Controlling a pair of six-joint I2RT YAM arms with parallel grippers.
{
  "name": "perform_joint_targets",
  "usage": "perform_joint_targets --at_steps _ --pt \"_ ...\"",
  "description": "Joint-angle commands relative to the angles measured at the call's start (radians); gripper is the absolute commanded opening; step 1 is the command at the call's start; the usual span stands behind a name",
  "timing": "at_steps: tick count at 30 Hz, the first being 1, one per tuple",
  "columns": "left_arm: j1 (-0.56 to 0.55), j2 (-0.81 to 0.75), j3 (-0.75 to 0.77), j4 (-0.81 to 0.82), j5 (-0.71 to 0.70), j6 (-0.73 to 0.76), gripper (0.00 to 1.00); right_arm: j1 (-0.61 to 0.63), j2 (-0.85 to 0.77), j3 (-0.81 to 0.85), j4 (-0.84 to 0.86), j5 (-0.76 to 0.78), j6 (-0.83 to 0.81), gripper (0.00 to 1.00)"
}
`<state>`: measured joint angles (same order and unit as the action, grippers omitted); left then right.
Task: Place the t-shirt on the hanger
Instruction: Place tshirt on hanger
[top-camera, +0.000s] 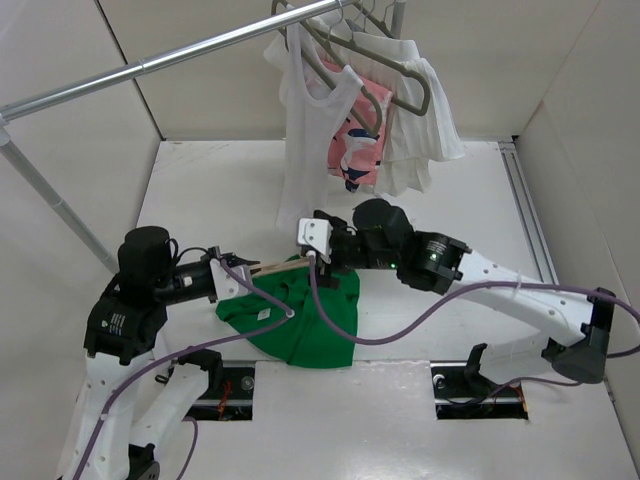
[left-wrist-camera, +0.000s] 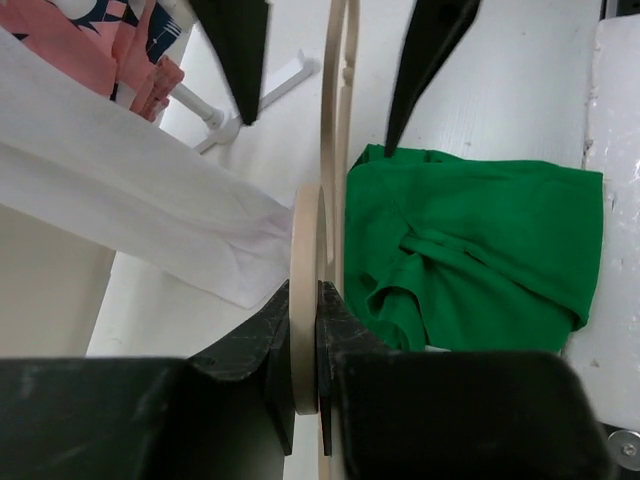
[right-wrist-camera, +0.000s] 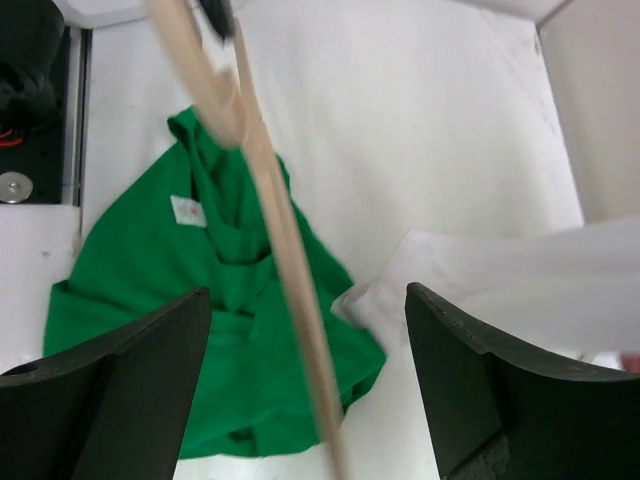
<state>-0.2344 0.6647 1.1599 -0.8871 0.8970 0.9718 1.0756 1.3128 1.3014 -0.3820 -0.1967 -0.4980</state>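
Observation:
The right gripper grips the hanger by the arm between its fingers next, and the opposite arm stays free to go into the t-shirt (top-camera: 300, 320).
The bright green t-shirt (top-camera: 300, 320) lies crumpled on the table between the arms, its white neck label (right-wrist-camera: 187, 211) facing up. My left gripper (top-camera: 243, 274) is shut on the pale beige hanger (top-camera: 277, 267) and holds it just above the shirt's far edge; the left wrist view shows the hanger (left-wrist-camera: 305, 300) clamped edge-on in that gripper (left-wrist-camera: 305, 345), with the t-shirt (left-wrist-camera: 470, 250) to its right. My right gripper (top-camera: 320, 254) is open, with the hanger arm (right-wrist-camera: 290, 260) passing between its spread fingers (right-wrist-camera: 120, 390), untouched, above the t-shirt (right-wrist-camera: 150, 330).
A metal rail (top-camera: 150, 65) crosses the back. Grey-brown hangers (top-camera: 390, 70) on it carry a white tank top (top-camera: 310, 130), a pink patterned garment (top-camera: 355, 150) and white clothing (top-camera: 425, 130). The tank top's hem (left-wrist-camera: 130, 200) hangs close to both grippers. White walls enclose the table.

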Motion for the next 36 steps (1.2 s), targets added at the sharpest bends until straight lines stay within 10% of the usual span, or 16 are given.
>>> perform_joint_targets --at_steps 1,13,16,20,22,23,24,27,36 --pt "-0.003 -0.005 0.006 -0.013 0.052 0.076 0.00 0.017 0.092 0.120 0.022 -0.064 -0.100 0.83" --pt "-0.003 -0.036 -0.025 0.071 0.034 0.006 0.00 0.017 0.286 0.139 0.066 -0.199 -0.087 0.77" --pt "-0.003 -0.046 -0.046 0.083 0.046 -0.016 0.00 0.017 0.286 0.101 0.167 -0.181 -0.004 0.54" --pt "-0.003 -0.047 -0.046 0.094 0.056 -0.047 0.00 0.017 0.286 0.082 0.206 -0.072 0.074 0.00" --pt "-0.003 -0.056 -0.055 0.109 0.037 -0.094 0.01 0.017 0.272 0.072 0.206 -0.043 0.102 0.00" --pt "-0.003 -0.068 -0.065 0.131 0.013 -0.116 0.16 0.017 0.272 0.072 0.206 -0.034 0.113 0.00" --pt "-0.003 -0.086 -0.065 0.145 -0.004 -0.136 0.62 0.017 0.257 0.058 0.206 -0.006 0.122 0.00" --pt "-0.003 -0.138 -0.109 0.229 -0.106 -0.252 1.00 0.017 0.212 0.035 0.152 0.074 0.154 0.00" --pt "-0.003 -0.223 -0.172 0.270 -0.616 -0.407 0.90 0.007 -0.022 -0.160 -0.072 0.193 0.265 0.00"
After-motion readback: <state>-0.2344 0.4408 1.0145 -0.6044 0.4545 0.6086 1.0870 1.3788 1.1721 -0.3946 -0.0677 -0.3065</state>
